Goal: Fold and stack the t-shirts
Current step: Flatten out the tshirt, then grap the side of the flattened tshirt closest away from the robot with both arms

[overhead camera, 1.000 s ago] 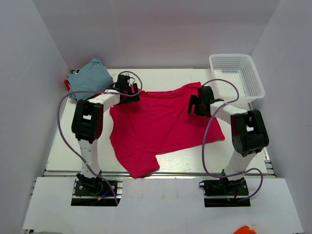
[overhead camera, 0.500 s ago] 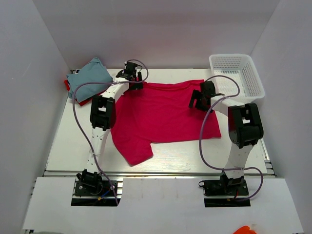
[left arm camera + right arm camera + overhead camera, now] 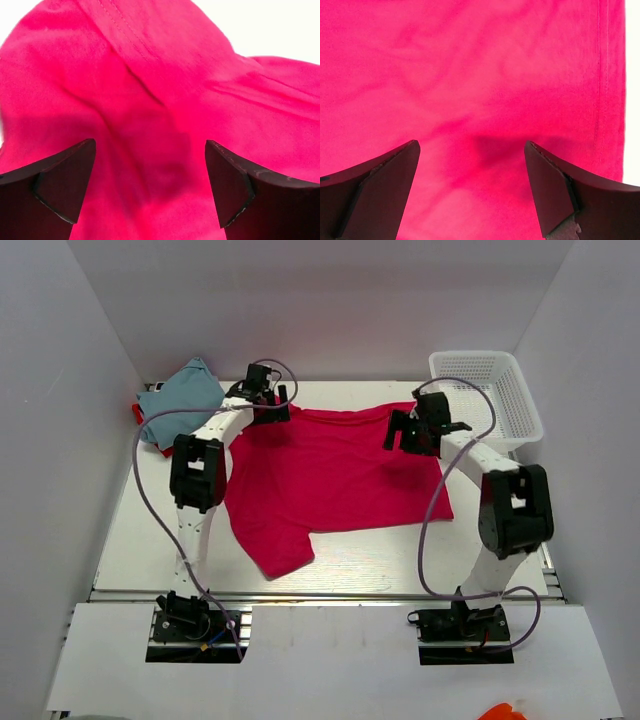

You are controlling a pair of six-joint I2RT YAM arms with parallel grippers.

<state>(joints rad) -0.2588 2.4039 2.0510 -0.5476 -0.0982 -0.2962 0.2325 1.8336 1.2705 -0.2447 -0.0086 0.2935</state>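
Observation:
My left gripper will next fold the near side of the magenta-pink t-shirt (image 3: 335, 475) over the t-shirt's far side, so it should grab its front sleeve (image 3: 286, 559).
The magenta-pink t-shirt (image 3: 335, 475) lies spread on the table, one sleeve toward the front left. My left gripper (image 3: 268, 412) hovers over its far left corner, jaws open with only cloth (image 3: 150, 125) below. My right gripper (image 3: 408, 437) hovers over its far right part, jaws open above flat cloth (image 3: 470, 100). The light blue-grey t-shirt (image 3: 185, 395) lies folded at the back left on the red t-shirt (image 3: 137, 415), of which only an edge shows.
A white mesh basket (image 3: 487, 400) stands at the back right, close to the right arm. White walls enclose the table on three sides. Bare table shows along the left and front edges.
Both grippers, already open, lifted slightly off the pink shirt. The shirt was drawn toward the back and now lies flatter and spread out.

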